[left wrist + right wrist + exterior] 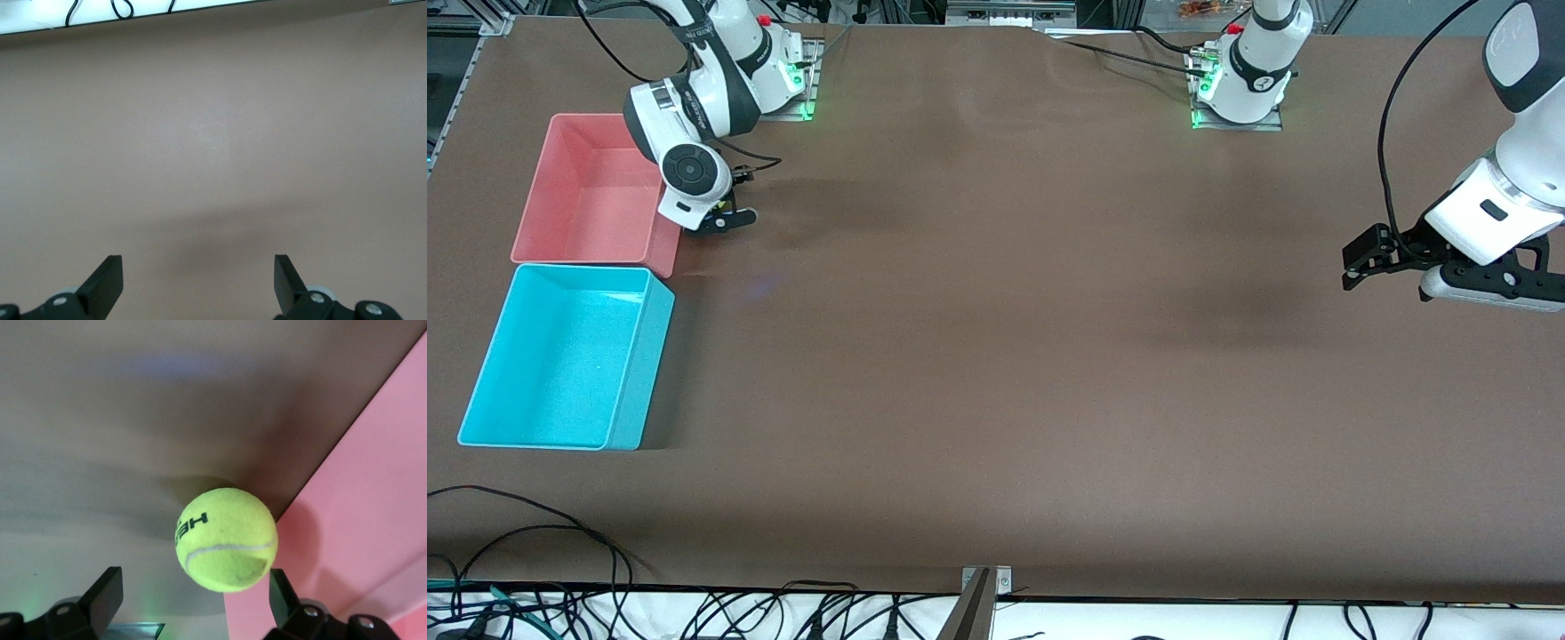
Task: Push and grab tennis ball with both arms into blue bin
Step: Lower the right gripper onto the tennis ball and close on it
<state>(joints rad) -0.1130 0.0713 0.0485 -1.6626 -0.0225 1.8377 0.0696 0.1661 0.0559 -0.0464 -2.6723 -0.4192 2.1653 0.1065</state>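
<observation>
My fingers are still short of the tennis ball's middle [226, 539], so closing now would miss. My right gripper should move down about 4 cm toward the tennis ball next.
The tennis ball [227, 548] shows whole only in the right wrist view, with just a sliver of it in the front view. It rests on the brown table against the pink bin's outer wall [373, 513]. In the front view my right arm's wrist hides it. My right gripper [727, 218] [193, 579] is open, low over the table beside the pink bin, with the ball just ahead of its fingertips and partly between them. The blue bin [645, 373] is empty and stands nearer the front camera than the pink bin, touching it. My left gripper [1358, 263] [197, 264] is open and empty over bare table at the left arm's end.
The pink bin [534, 191] is empty and stands at the right arm's end of the table. Cables [534, 533] lie along the table's front edge. A metal bracket [980, 591] sits at the middle of that edge.
</observation>
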